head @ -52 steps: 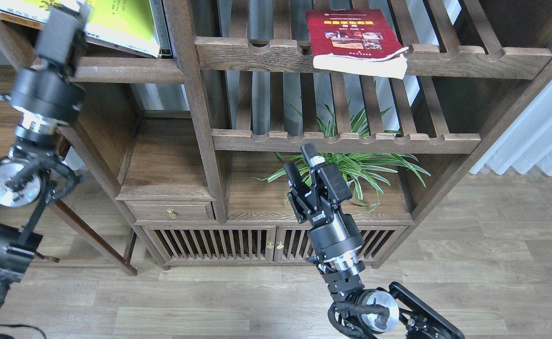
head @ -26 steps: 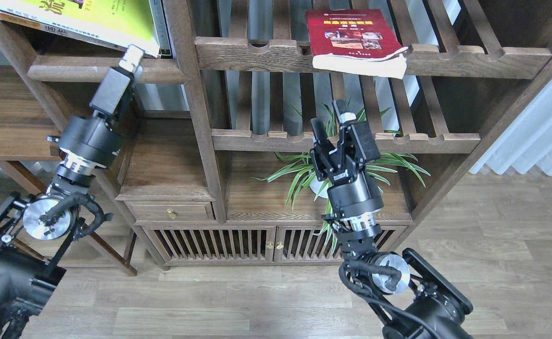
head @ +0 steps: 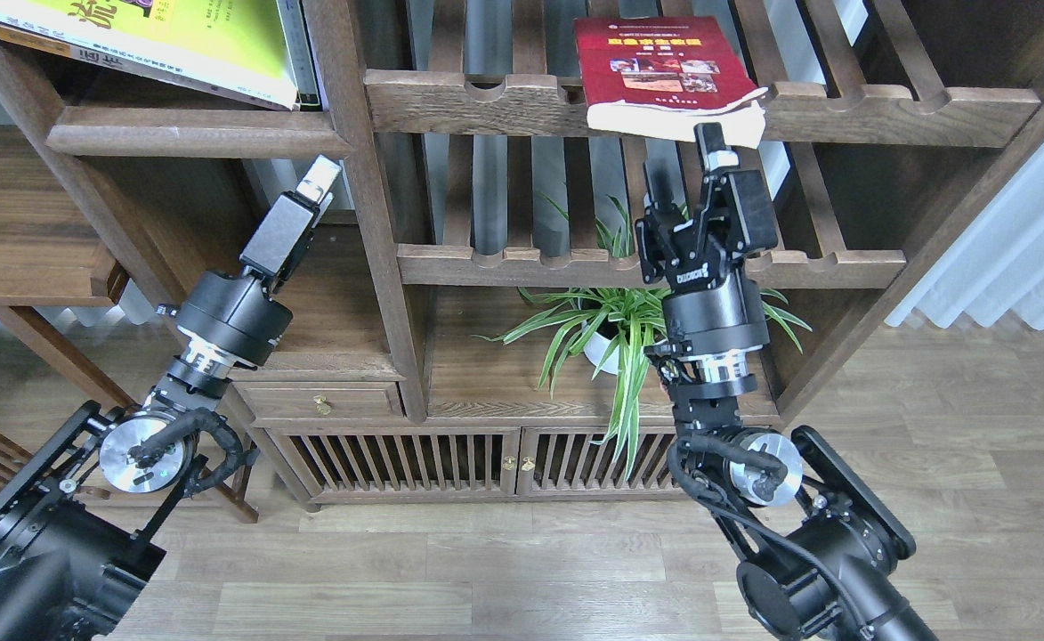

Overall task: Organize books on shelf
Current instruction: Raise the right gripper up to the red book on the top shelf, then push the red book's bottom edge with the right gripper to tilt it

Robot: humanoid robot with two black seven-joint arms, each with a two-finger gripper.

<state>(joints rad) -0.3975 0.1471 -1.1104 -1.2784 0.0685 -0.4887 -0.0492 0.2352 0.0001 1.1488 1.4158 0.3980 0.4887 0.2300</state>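
The books need to be organized on the shelf (head: pixel 192 141). My right gripper should grab the red book by its pale page edge (head: pixel 657 119) next.
A red book (head: pixel 655 71) with small photos lies flat on the upper slatted rack, its pale page edge hanging over the front rail. My right gripper (head: pixel 686 174) is open and points up, its taller finger just below that overhanging edge. A yellow-green book (head: pixel 157 36) lies at the top left on the solid dark-brown shelf (head: pixel 192 141), with another book's edge (head: pixel 41 44) showing under it. My left gripper (head: pixel 317 182) is below that shelf, beside the upright post. It is seen side-on, so its fingers cannot be told apart. Nothing is held.
A potted spider plant (head: pixel 619 329) stands on the cabinet top behind my right arm. Two slatted racks with notched rails (head: pixel 575 263) span the middle. An upright post (head: pixel 370 205) divides the unit. A wooden side table (head: pixel 23 231) is at left, white curtains (head: pixel 1020 258) at right.
My right gripper rose from in front of the plant to just under the red book. My left arm came down from the yellow-green book's shelf and moved right.
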